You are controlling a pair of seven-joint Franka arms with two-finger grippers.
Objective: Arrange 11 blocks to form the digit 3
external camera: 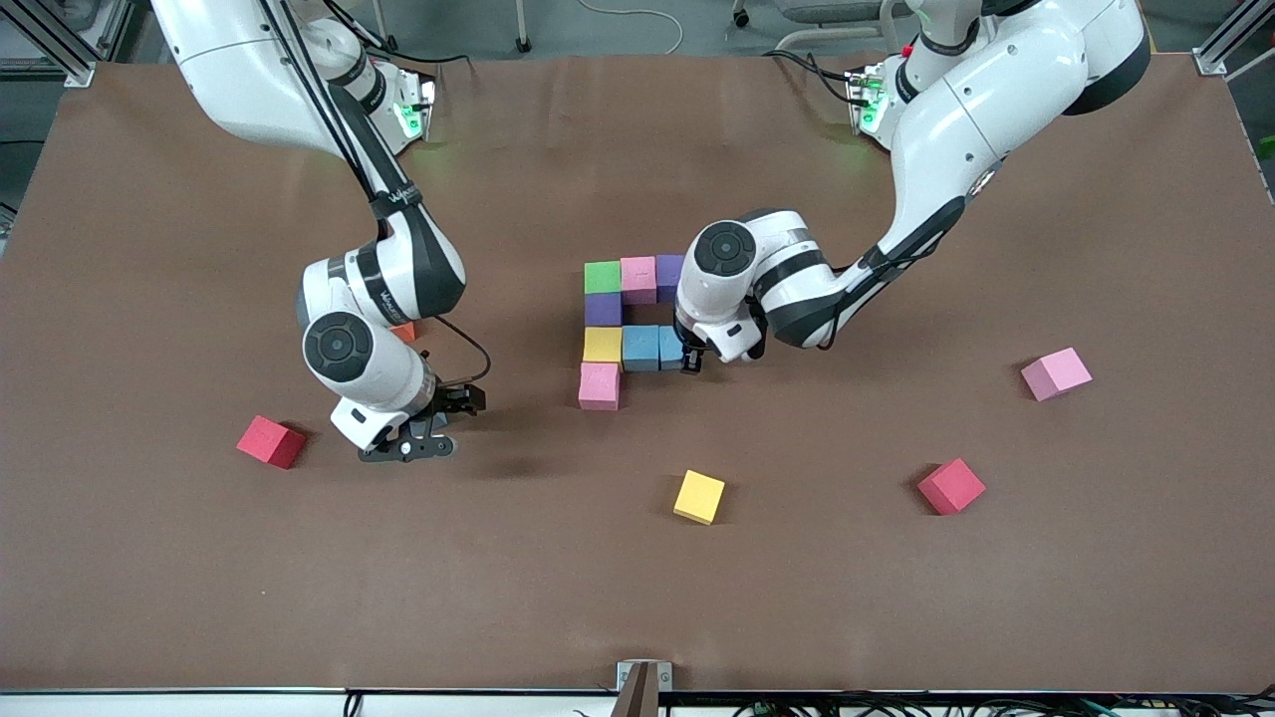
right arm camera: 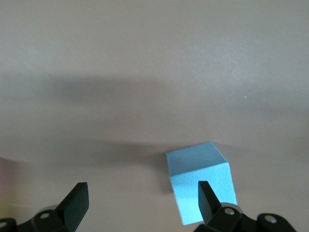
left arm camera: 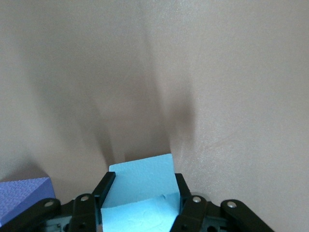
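Note:
The held blue block is low and in line beside the middle blue block, so it would stand. My left gripper needs to open.
A partial figure of touching blocks lies mid-table: green, pink and purple in a row, purple below the green, then yellow and blue, with pink nearest the camera. My left gripper is shut on another blue block, which sits beside that blue one. My right gripper hangs open low over the table, a third blue block beside one fingertip and nothing between its fingers.
Loose blocks lie around: red toward the right arm's end, yellow nearer the camera, red and pink toward the left arm's end. An orange cube peeks from under the right arm.

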